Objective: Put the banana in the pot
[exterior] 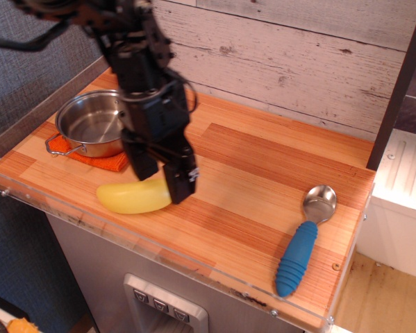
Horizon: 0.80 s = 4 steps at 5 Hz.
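I should grab the banana by its stem end (164, 193) next with my gripper. Then I can lower the banana into the steel pot (91, 125).
The pale-yellow banana (130, 197) lies on its side near the front left of the wooden counter. The black gripper (162, 177) hangs open over the banana's right end, its two fingers straddling the stem tip, which is hidden behind the right finger. Whether the fingers touch the banana cannot be told. The shiny steel pot (91, 125) stands empty on an orange cloth (107, 161) at the back left, just left of the arm.
A steel spoon with a blue ribbed handle (301, 251) lies at the front right. A clear plastic lip (159, 252) runs along the counter's front edge. A white plank wall stands behind, and a dark post (401, 83) at the right.
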Tool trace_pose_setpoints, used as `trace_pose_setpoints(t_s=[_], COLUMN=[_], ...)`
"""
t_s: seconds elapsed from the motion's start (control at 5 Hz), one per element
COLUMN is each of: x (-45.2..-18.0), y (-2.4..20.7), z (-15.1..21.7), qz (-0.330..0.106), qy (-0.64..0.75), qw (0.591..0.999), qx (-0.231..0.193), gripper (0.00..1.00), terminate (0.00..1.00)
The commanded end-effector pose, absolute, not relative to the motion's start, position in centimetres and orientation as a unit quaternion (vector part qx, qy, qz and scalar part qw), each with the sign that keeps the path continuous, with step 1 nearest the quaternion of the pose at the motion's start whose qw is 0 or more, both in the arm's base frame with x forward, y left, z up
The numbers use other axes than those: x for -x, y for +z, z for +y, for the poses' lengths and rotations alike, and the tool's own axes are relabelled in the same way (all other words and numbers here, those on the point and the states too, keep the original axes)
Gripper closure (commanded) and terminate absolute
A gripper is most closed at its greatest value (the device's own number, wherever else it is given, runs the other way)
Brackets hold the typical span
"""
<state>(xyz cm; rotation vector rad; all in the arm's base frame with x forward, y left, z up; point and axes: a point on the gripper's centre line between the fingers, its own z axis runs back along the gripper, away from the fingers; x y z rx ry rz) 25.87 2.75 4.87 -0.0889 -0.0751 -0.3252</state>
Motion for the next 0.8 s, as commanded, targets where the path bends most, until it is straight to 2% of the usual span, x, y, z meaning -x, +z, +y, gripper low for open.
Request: trace_pose_setpoints(t_s=[0.0,0.2,0.4,0.6], x=[-27.4,-27.2,-26.6,-26.2], y=[4.9,5.3,4.5,2.8], z=[3.6,4.6,5.7,6.2], qz=[-0.034,-0.036,-0.026,-0.01], qy=[-0.164,-0.154,-0.144,-0.134], qw=[0.986,0.987,0.989,0.99], qx=[0.025,0.027,0.034,0.047], gripper=[0.0,0.0,0.0,0.0], terminate=[0.0,0.0,0.0,0.0])
